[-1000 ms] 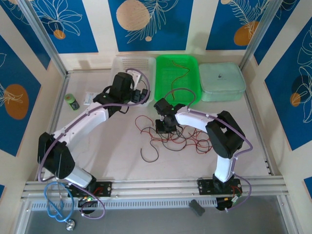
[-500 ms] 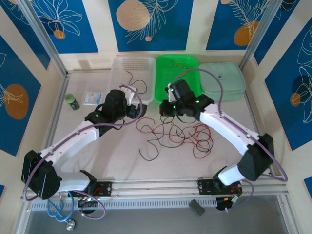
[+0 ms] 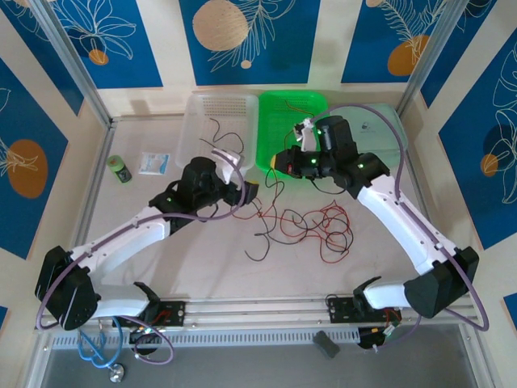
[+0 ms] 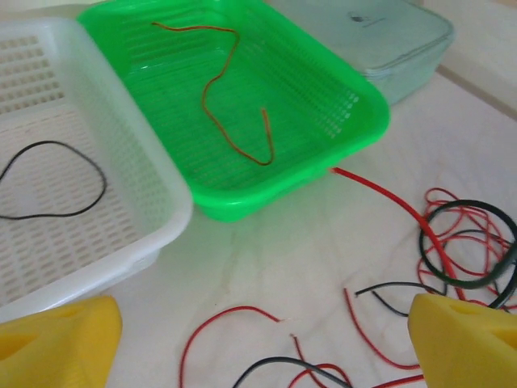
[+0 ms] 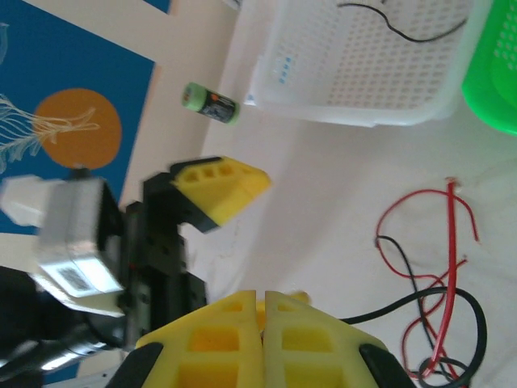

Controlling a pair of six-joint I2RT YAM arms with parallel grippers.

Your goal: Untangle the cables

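Observation:
I should next grab the red wire (image 5: 431,191) below its loose end with my left gripper, so that my right gripper can untangle the black cable (image 5: 420,303).
The cables (image 3: 311,226) lie as a loose red and black tangle on the table, right of centre, and show at the right edge of the left wrist view (image 4: 464,242). My right gripper (image 3: 281,164) (image 5: 260,297) hangs by the green basket's near left corner, shut on a black cable (image 3: 262,222) (image 5: 420,303) that trails down toward the pile. Left of the pile hovers my left gripper (image 3: 242,194) (image 4: 262,347), open, with a loose red wire (image 4: 234,319) under the gap. One reddish wire (image 4: 234,97) lies in the green basket, one black wire (image 4: 48,182) in the white basket.
The white basket (image 3: 202,121) and green basket (image 3: 323,105) stand side by side at the back, a pale lidded box (image 3: 380,133) to their right. A green bottle (image 3: 119,168) and a small packet (image 3: 152,162) sit at the far left. A blue coil (image 3: 97,339) hangs off the front.
My right gripper has lifted from the pile toward the green basket, drawing a black cable out with it. My left gripper has come away from the white basket toward the pile.

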